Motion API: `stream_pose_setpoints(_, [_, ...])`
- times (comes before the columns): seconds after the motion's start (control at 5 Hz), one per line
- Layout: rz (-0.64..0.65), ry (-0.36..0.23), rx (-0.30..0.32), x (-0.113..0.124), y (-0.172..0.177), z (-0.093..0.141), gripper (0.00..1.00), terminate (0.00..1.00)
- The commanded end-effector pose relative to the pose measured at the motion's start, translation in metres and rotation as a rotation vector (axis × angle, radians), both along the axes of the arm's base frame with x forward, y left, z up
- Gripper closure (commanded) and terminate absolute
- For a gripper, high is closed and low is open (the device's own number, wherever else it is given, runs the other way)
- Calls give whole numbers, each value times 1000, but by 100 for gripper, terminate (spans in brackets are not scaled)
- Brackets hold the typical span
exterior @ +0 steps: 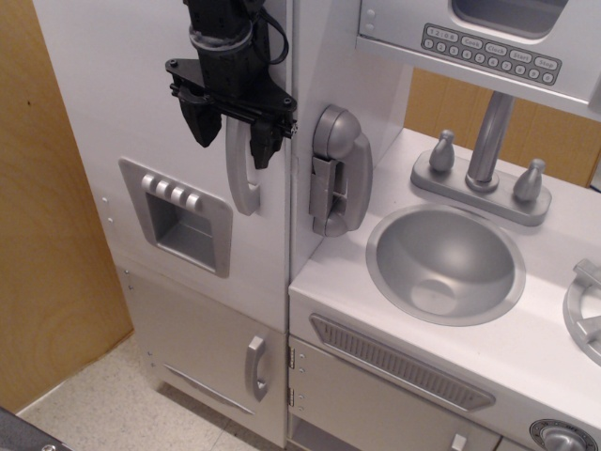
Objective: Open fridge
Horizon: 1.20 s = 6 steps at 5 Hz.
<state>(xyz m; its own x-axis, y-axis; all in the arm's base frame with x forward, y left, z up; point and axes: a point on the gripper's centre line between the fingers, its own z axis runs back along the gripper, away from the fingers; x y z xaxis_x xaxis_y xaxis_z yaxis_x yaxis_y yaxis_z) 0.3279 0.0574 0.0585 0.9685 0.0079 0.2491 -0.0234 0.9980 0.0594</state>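
My gripper next needs to grab the grey vertical handle point(241, 183) of the fridge. Then it can swing the tall fridge door point(122, 103) open.
The fridge point(131, 113) is the tall white cabinet at the left, and its door is closed. Its grey vertical handle point(241, 183) hangs near the door's right edge. A grey recessed ice-dispenser panel point(178, 218) sits lower left on the door. My black gripper point(233, 132) points down at the top of the handle. Its fingers point(200, 124) are open and stand on either side of the handle's upper end. I cannot tell whether they touch it.
A shorter white door with a small grey handle point(255, 366) is below the fridge. A grey toy phone point(336, 169) hangs right of the handle. A sink point(445, 265), a faucet point(487, 141) and a microwave point(488, 42) are at the right. A wooden panel point(38, 235) stands at the left.
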Motion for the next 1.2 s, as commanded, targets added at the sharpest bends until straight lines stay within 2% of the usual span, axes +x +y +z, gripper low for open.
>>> stream_pose_setpoints(0.0, [-46, -155, -53, 15, 10, 19, 100, 0])
stream_pose_setpoints(0.2, [-19, -209, -55, 14, 16, 19, 100, 0])
stream_pose_setpoints(0.4, [7, -203, -33, 10, 23, 13, 100, 0])
stream_pose_setpoints(0.6, [9, -178, -20, -6, 29, 10, 100, 0])
stream_pose_setpoints(0.8, [-7, -147, 5, -33, 34, 10, 100, 0])
stream_pose_setpoints(1.0, [-50, -87, -11, -58, 37, 12, 100, 0])
